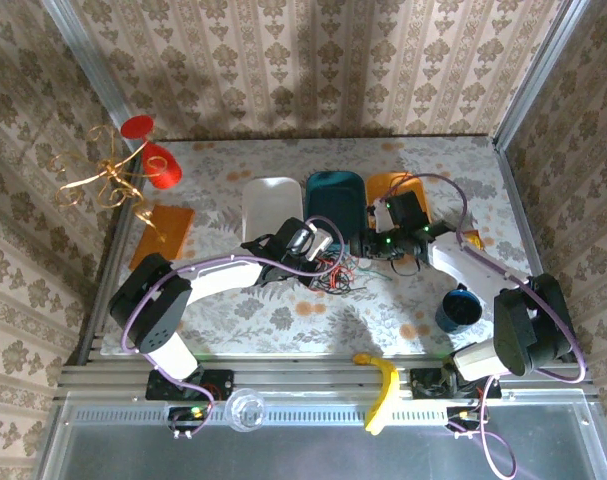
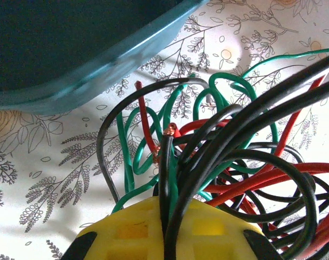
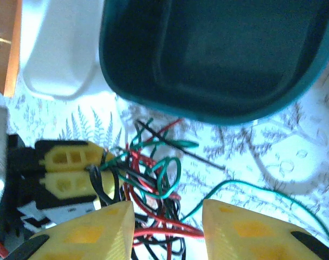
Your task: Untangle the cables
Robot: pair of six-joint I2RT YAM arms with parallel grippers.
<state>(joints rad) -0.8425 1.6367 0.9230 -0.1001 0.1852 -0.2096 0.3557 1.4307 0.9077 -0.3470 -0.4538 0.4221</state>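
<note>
The robot's right gripper will next take hold of the red cables at the tangle's edge (image 1: 337,281) (image 3: 171,232), away from where the left gripper holds, to untangle the cables.
A tangle of thin red, green and black cables (image 1: 338,272) lies on the floral table just in front of the teal tray. My left gripper (image 1: 321,262) is shut on black and green strands of the cables (image 2: 207,157), which rise from between its yellow fingers (image 2: 126,230). In the right wrist view the cables (image 3: 153,179) lie between and ahead of my open right gripper (image 3: 168,222), whose yellow fingers (image 3: 94,230) straddle red strands. The left gripper (image 3: 94,176) shows there at the left, clamped on the bundle. One green strand (image 3: 262,192) trails off right.
A teal tray (image 1: 335,200), a white tray (image 1: 272,208) and an orange tray (image 1: 391,187) stand side by side behind the tangle. A dark blue mug (image 1: 461,308) sits front right. A red cup (image 1: 163,166), gold wire stand (image 1: 108,175) and orange board (image 1: 163,235) are left; a banana (image 1: 383,388) lies on the rail.
</note>
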